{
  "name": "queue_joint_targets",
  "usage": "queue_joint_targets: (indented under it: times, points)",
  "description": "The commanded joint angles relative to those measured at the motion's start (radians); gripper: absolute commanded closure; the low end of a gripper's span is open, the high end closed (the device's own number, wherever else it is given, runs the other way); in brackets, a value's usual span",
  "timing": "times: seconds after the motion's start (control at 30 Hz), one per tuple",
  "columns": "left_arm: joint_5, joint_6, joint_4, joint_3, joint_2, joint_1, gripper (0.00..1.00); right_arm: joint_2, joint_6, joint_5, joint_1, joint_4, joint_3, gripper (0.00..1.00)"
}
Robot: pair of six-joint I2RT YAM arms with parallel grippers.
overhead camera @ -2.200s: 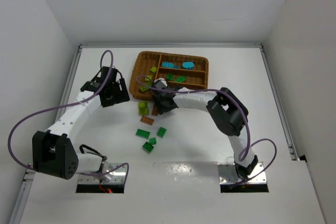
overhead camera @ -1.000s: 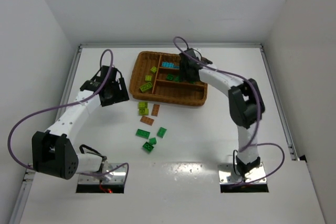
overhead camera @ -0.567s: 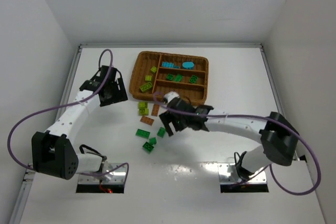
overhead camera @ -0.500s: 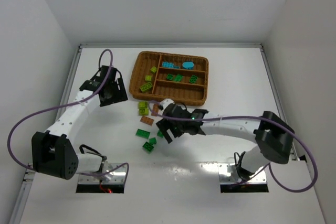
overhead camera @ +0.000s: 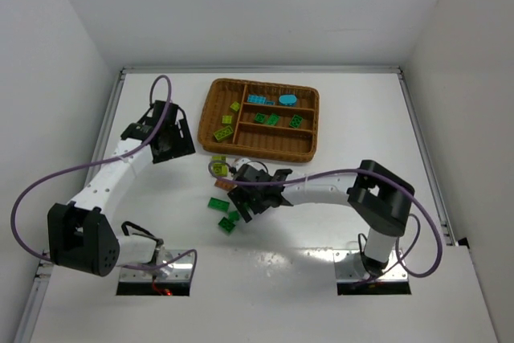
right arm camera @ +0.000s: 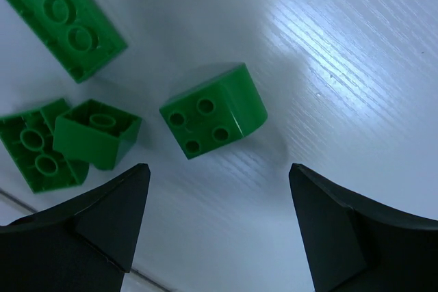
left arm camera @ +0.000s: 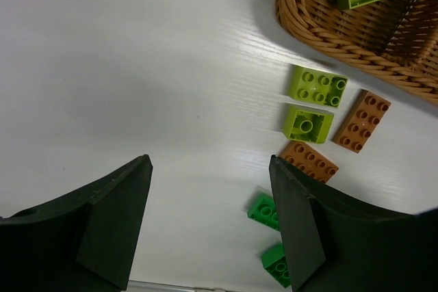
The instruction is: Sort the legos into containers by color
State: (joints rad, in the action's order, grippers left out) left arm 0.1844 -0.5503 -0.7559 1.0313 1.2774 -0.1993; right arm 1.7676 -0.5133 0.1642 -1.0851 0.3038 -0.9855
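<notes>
The robot's right gripper will next grab the dark green brick by the two flat sides next to its rounded side, so the brick's bottom stays free to rest among green legos.
The wicker tray [overhead camera: 309, 146] holds cyan legos [overhead camera: 257, 100] in its far section, dark green ones [overhead camera: 273, 119] in the middle section and yellow-green ones [overhead camera: 224, 132] at its left end. Loose on the table lie yellow-green [left arm camera: 317, 87], brown [left arm camera: 361, 121] and dark green [overhead camera: 218, 203] bricks. My right gripper [right arm camera: 219, 230] is open and empty, low over the green cluster. A dark green brick with a rounded side [right arm camera: 213, 111] lies just ahead of its fingertips. My left gripper [left arm camera: 212, 223] hangs open and empty left of the tray, above bare table.
More dark green bricks [right arm camera: 58, 18] [right arm camera: 96, 131] lie left of the rounded one. The tray corner [left arm camera: 321, 25] sits close to the loose yellow-green bricks. In the top view the right gripper [overhead camera: 246, 208] covers part of the green pile, and the left gripper [overhead camera: 178, 144] sits by the tray's left edge.
The right arm left the tray and swung down to the loose green bricks at the front, its jaws open. The left arm stayed put.
</notes>
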Motion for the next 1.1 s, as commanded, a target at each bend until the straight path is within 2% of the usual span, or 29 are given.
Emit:
queue_joint_targets:
  times: [0.0, 0.07, 0.23, 0.5, 0.73, 0.93, 1.07]
  points:
    - [0.009, -0.005, -0.006, 0.033, -0.032, 0.011, 0.24, 0.033, -0.138, 0.035, -0.006, -0.014, -0.073, 0.17]
    - [0.009, -0.005, -0.006, 0.033, -0.032, 0.011, 0.24, 0.062, -0.177, 0.044, -0.006, -0.005, -0.096, 0.17]
    - [0.009, -0.005, -0.006, 0.033, -0.032, 0.011, 0.24, 0.105, -0.281, 0.054, -0.006, 0.027, -0.133, 0.24]
    - [0.009, -0.005, -0.006, 0.024, -0.032, 0.011, 0.24, 0.174, -0.34, 0.067, -0.006, 0.027, -0.176, 0.31]
    - [0.0, -0.005, -0.006, 0.024, -0.032, 0.011, 0.24, 0.219, -0.381, 0.221, -0.016, 0.136, -0.252, 0.41]
    - [0.0, 0.004, -0.006, 0.024, -0.032, 0.011, 0.24, 0.21, -0.392, 0.36, -0.016, 0.245, -0.222, 0.44]
    - [0.0, 0.004, 0.003, 0.024, -0.032, 0.011, 0.24, 0.162, -0.383, 0.325, -0.016, 0.201, -0.157, 0.49]
